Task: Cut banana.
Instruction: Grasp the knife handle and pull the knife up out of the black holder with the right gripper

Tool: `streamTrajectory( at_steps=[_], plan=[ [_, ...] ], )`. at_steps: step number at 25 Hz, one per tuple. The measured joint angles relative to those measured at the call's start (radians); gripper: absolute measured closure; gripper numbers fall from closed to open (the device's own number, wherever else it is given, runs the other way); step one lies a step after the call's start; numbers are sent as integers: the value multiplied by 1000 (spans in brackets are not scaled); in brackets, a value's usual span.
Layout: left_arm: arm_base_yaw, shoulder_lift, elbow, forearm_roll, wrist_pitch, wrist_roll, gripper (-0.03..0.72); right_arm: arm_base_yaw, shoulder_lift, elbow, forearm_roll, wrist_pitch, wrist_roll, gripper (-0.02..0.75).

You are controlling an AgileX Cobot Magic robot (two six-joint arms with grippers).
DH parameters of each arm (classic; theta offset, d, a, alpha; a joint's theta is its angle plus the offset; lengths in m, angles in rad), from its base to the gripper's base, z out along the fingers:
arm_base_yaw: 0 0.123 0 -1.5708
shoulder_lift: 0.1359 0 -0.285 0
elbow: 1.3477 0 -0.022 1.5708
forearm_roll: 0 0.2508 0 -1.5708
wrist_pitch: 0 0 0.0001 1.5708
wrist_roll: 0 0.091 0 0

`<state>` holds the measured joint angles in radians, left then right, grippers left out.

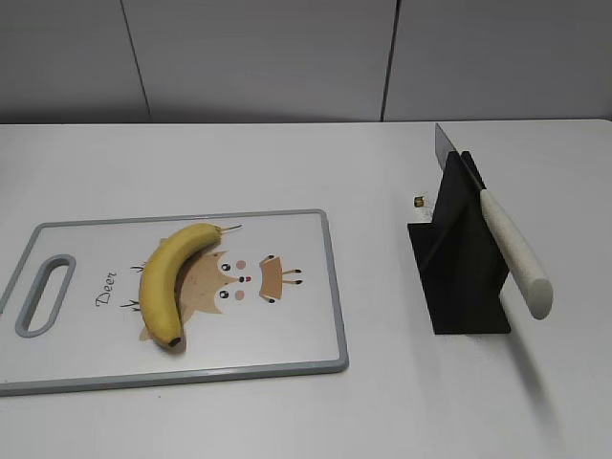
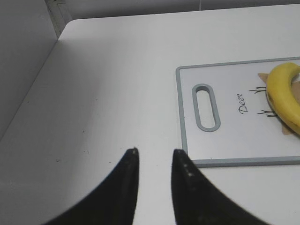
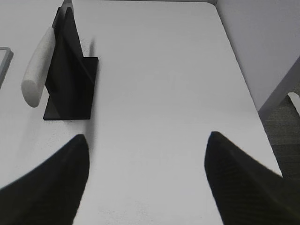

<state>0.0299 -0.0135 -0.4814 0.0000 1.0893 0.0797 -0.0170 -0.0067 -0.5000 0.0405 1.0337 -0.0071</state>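
I will cut the banana with the knife, so my right gripper should grab it by its white handle (image 1: 513, 247) next. The knife's bare blade (image 1: 444, 145) is sticking up out of the black stand.
A curved, unpeeled yellow banana (image 1: 172, 277) lies on a white cutting board (image 1: 296, 325) with a grey rim and a deer drawing. Part of the banana (image 2: 283, 93) also shows in the left wrist view. A knife (image 1: 512, 253) with a white handle rests in a black stand (image 1: 459, 277) to the right of the board; it also shows in the right wrist view (image 3: 37, 70). My left gripper (image 2: 154, 154) is open and empty over bare table near the board's handle corner. My right gripper (image 3: 146, 140) is wide open and empty, to the right of the stand. Neither gripper shows in the exterior view.
The board's handle slot (image 2: 206, 107) is at its left end. The white table ends at a grey wall behind, an edge at left (image 2: 56, 42) and an edge at right (image 3: 243, 79). A small brass object (image 1: 419, 201) lies beside the stand.
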Motion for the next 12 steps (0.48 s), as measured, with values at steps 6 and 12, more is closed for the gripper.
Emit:
streamTrajectory(
  at_steps=[6, 12],
  plan=[
    [0, 0, 0, 0, 0, 0, 457, 0, 0, 0, 1, 0, 0, 155],
    [0, 0, 0, 6, 0, 0, 457, 0, -1, 0, 1, 0, 0, 155]
  ],
)
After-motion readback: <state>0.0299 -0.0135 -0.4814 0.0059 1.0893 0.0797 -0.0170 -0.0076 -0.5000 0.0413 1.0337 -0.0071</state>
